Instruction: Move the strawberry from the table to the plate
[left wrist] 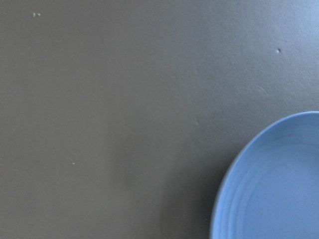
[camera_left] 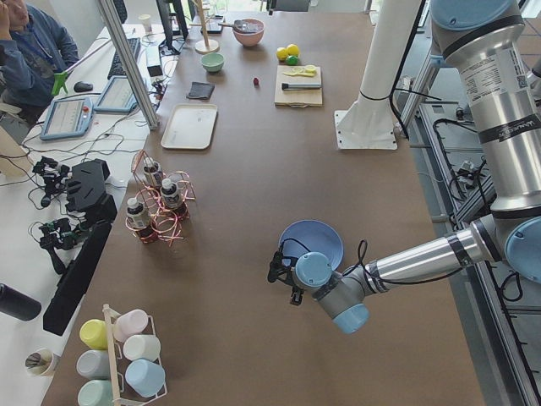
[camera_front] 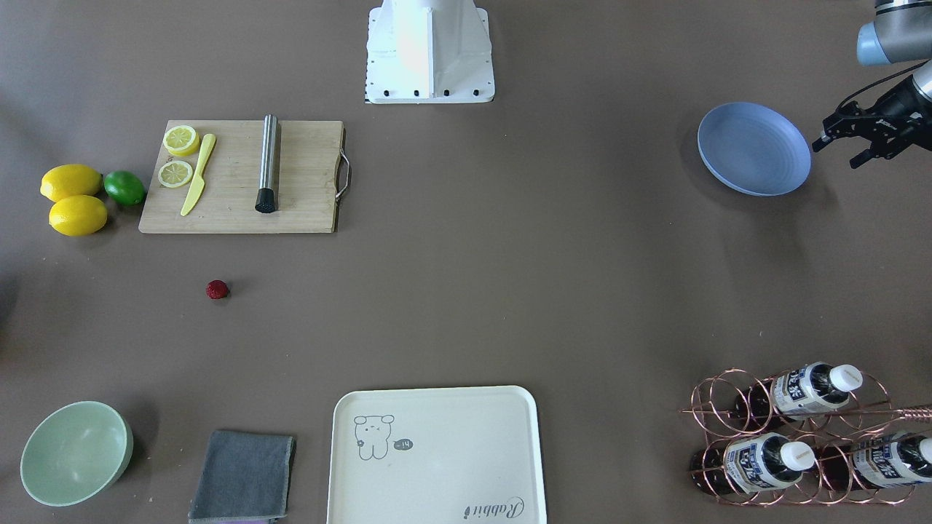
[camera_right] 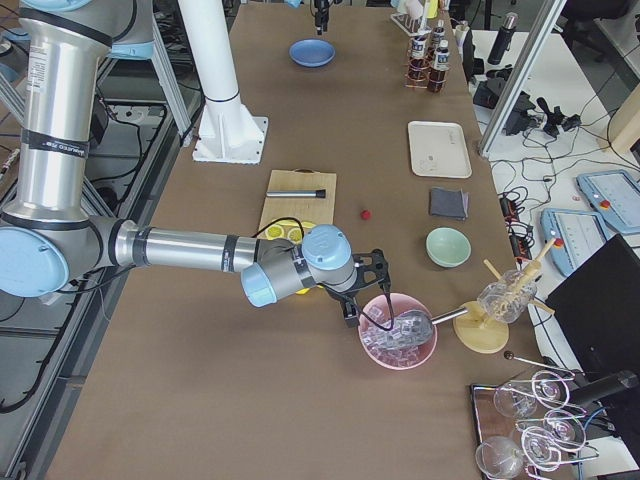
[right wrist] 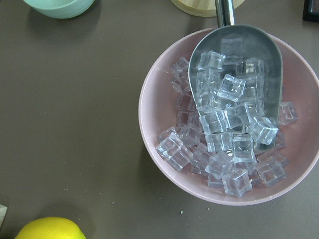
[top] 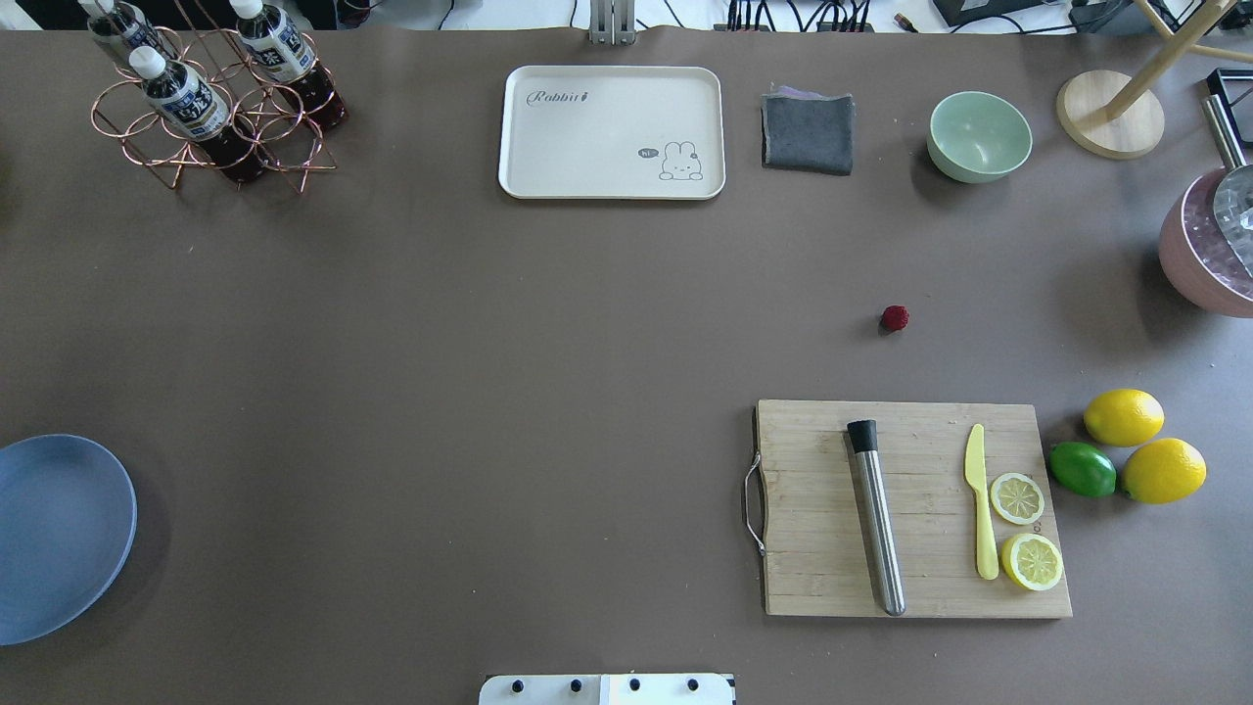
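My left gripper picks up the plate by its rim [camera_front: 804, 131] next, to bring the plate within reach of the strawberry [camera_front: 217, 290].
The strawberry [camera_front: 217, 290] [top: 894, 317] lies alone on the brown table [top: 489, 343], a little beyond the cutting board. It also shows small in the side views [camera_left: 255, 82] [camera_right: 366, 213]. The light-blue plate [camera_front: 753, 148] [top: 49, 539] [left wrist: 279, 189] sits empty at the table's far left end. My left gripper [camera_front: 837, 153] [camera_left: 283, 275] hovers just beside the plate, open and holding nothing. My right gripper [camera_right: 368, 298] hangs over the rim of a pink ice bowl, far from the strawberry; I cannot tell whether it is open or shut.
A cutting board [top: 915, 509] carries a muddler, a yellow knife and lemon slices. Two lemons and a lime [top: 1082, 468] lie beside it. Along the far edge stand a green bowl [top: 979, 135], a grey cloth [top: 807, 132], a cream tray [top: 612, 132] and a bottle rack [top: 210, 108]. The pink ice bowl [right wrist: 164, 89] holds a scoop.
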You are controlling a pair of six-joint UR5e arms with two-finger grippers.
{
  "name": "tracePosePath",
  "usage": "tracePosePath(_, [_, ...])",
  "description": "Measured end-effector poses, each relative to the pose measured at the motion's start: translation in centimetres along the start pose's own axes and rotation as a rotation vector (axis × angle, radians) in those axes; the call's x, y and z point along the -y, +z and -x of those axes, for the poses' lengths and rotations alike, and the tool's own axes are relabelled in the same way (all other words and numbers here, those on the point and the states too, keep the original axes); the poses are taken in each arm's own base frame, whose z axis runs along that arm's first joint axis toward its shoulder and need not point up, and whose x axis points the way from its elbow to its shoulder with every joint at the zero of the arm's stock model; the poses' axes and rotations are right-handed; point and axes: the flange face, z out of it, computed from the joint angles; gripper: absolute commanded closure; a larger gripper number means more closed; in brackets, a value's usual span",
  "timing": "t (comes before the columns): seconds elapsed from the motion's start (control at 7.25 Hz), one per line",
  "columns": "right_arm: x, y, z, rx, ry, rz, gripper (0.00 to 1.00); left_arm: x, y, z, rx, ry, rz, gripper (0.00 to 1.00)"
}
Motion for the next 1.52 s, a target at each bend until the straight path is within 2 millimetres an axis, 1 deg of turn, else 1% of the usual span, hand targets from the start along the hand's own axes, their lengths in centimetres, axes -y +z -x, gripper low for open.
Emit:
tracePosePath(0.28, [0.0,0.0,0.0,-0.003,0.002,0.0,0.0,-0.3,0.9,-0.6,-0.007,0.0,0.016,0.07])
tracePosePath(0.41, [0.0,0.1,0.0,-0.004,0.002,0.001,0.0,-0.4,1.8,-1.0,-0.001,0.018,0.023,0.18])
tracePosePath(0.55, [0.0,0.1,0.0,-0.004,0.002,0.002,0.0,-0.7,2.9,-1.5,0.0,0.035,0.025,0.39])
tracePosePath(0.69, [0.0,0.1,0.0,-0.004,0.002,0.002,0.0,-0.9,3.4,-1.9,-0.014,0.034,0.017,0.74])
tracePosePath(0.83, [0.0,0.1,0.0,-0.004,0.002,0.003,0.0,-1.1,3.5,-2.3,-0.029,0.03,0.006,1.0])
tracePosePath(1.24, [-0.1,0.1,0.0,-0.002,0.002,0.003,0.0,-1.1,3.3,-2.9,-0.058,0.042,-0.005,1.0])
tracePosePath(1.38, [-0.1,0.1,0.0,-0.002,0.002,0.003,0.0,-0.9,3.2,-3.4,-0.08,0.046,0.003,1.0])
tracePosePath(1.52, [-0.2,0.2,0.0,-0.002,0.002,0.004,0.0,-0.1,3.2,-4.6,-0.119,0.031,0.014,1.0])
